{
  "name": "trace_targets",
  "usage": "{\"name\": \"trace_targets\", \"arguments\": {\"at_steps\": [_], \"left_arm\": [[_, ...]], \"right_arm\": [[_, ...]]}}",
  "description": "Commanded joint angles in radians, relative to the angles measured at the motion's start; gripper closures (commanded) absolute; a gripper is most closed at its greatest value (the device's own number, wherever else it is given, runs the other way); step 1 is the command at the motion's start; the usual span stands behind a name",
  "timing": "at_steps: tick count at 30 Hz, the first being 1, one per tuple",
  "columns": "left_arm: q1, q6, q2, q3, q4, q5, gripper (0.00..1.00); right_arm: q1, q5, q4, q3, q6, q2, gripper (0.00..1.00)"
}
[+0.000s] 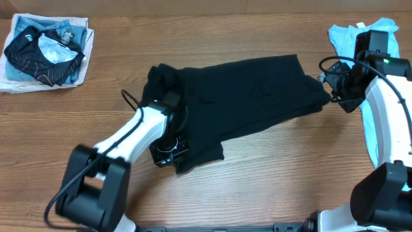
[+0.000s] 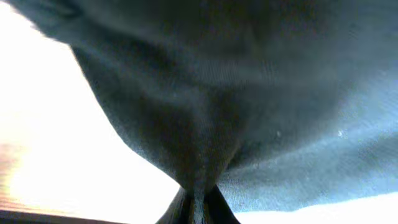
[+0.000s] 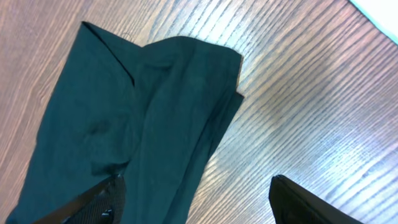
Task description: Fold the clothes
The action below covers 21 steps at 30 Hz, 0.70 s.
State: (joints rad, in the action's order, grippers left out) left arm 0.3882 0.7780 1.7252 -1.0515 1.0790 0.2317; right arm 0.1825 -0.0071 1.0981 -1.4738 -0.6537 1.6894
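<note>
My right gripper grabs the black T-shirt's end edge (image 1: 317, 107) (image 3: 230, 98) next, opposite my left gripper's flap, to lift and spread the shirt for folding.
The black T-shirt (image 1: 251, 96) lies partly folded in the middle of the wooden table, with a flap hanging toward the front left. My left gripper (image 1: 170, 153) sits at that front-left flap. In the left wrist view its fingers (image 2: 198, 204) are shut on a pinch of the black fabric (image 2: 249, 93), which fills the view. My right gripper (image 1: 329, 89) is at the shirt's right end. In the right wrist view it (image 3: 199, 205) is open wide, one finger over the shirt's edge (image 3: 155, 124), the other over bare wood. The neck label is hidden.
A smaller black garment with orange lines (image 1: 38, 51) lies on pale cloth at the far left corner. A light blue T-shirt (image 1: 347, 35) lies along the right edge under my right arm. Bare wood (image 1: 270, 180) runs along the table's front.
</note>
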Motion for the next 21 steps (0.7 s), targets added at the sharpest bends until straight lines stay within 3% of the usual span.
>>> {"name": "trace_targets", "arguments": {"at_steps": [1,14,18,21], "left_arm": [[-0.003,-0.039,-0.098,-0.007,0.021,-0.040,0.96],[-0.068,-0.084,-0.130,-0.007,0.143,-0.113,0.96],[-0.090,-0.095,-0.130,-0.007,0.143,-0.113,0.96],[-0.093,-0.102,-0.130,-0.007,0.143,-0.112,0.96]], "right_arm": [[0.002,0.012,-0.036,0.042,0.007,-0.012,0.23],[0.003,0.013,-0.103,0.063,0.001,0.155,0.26],[0.003,0.021,-0.074,0.063,-0.039,0.169,0.35],[0.004,0.051,-0.037,0.063,-0.088,0.169,0.35]]}}
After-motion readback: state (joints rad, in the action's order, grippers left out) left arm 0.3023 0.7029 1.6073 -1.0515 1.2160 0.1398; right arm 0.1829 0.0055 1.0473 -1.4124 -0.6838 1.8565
